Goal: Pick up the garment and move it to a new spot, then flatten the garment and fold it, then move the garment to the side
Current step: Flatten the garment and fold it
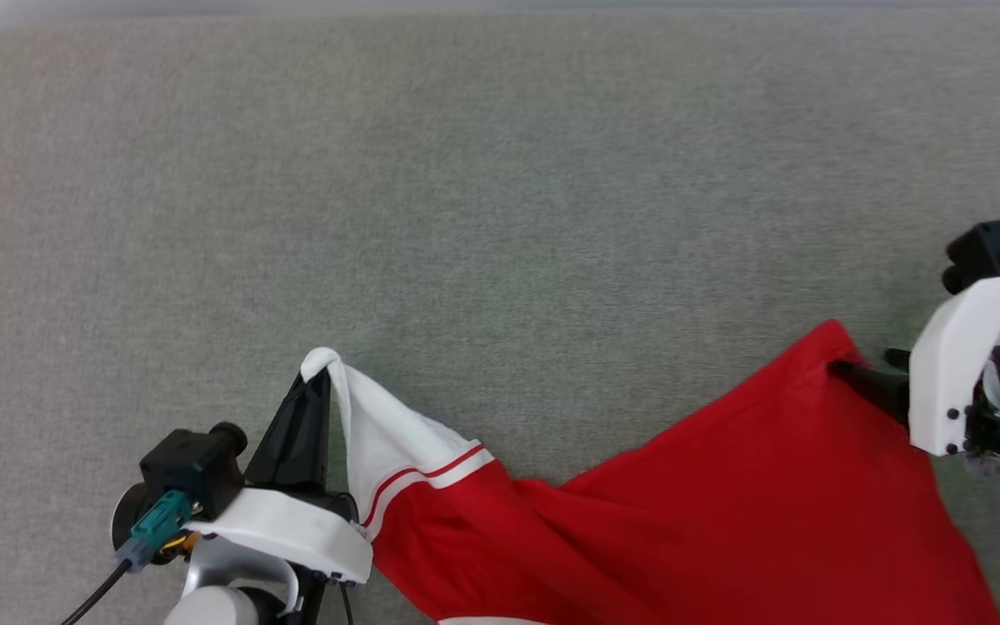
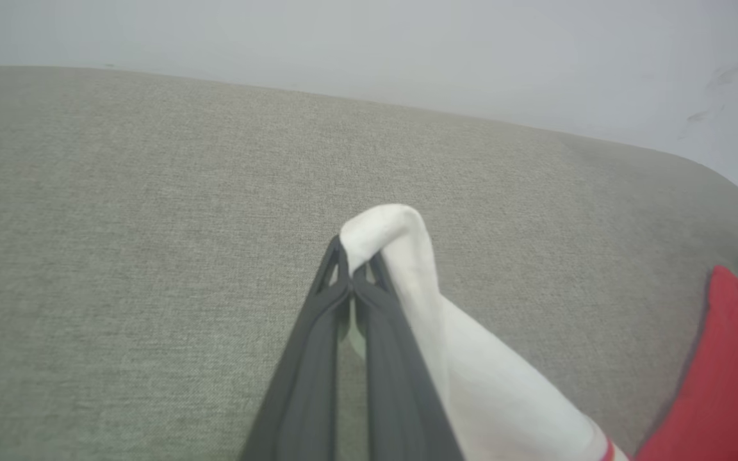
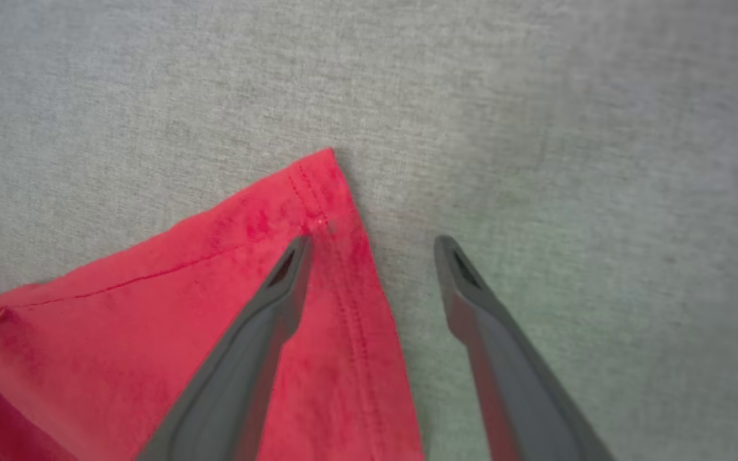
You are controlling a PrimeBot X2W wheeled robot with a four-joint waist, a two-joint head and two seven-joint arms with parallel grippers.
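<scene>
My right gripper grabs the red cloth (image 1: pixel 705 521) by its hemmed corner (image 1: pixel 832 338) next, to move the cloth and spread it flat.
The garment (image 1: pixel 726 512), bright red with a white sleeve and red-and-white striped trim, lies spread across the lower middle and right of the grey cloth surface. My left gripper (image 1: pixel 319 375) at the lower left is shut on the white sleeve end (image 2: pixel 388 237), which folds over its fingertips. My right gripper (image 3: pixel 372 243) stands open over the garment's red hemmed corner (image 3: pixel 318 192); one finger (image 3: pixel 279 288) is over the red cloth, the other over bare surface. In the head view the right gripper (image 1: pixel 865 369) is at the right edge, by the corner's peak.
The grey fabric surface (image 1: pixel 465 174) stretches wide to the far side and left. In the left wrist view a pale wall (image 2: pixel 407 45) rises behind the surface's rounded far edge.
</scene>
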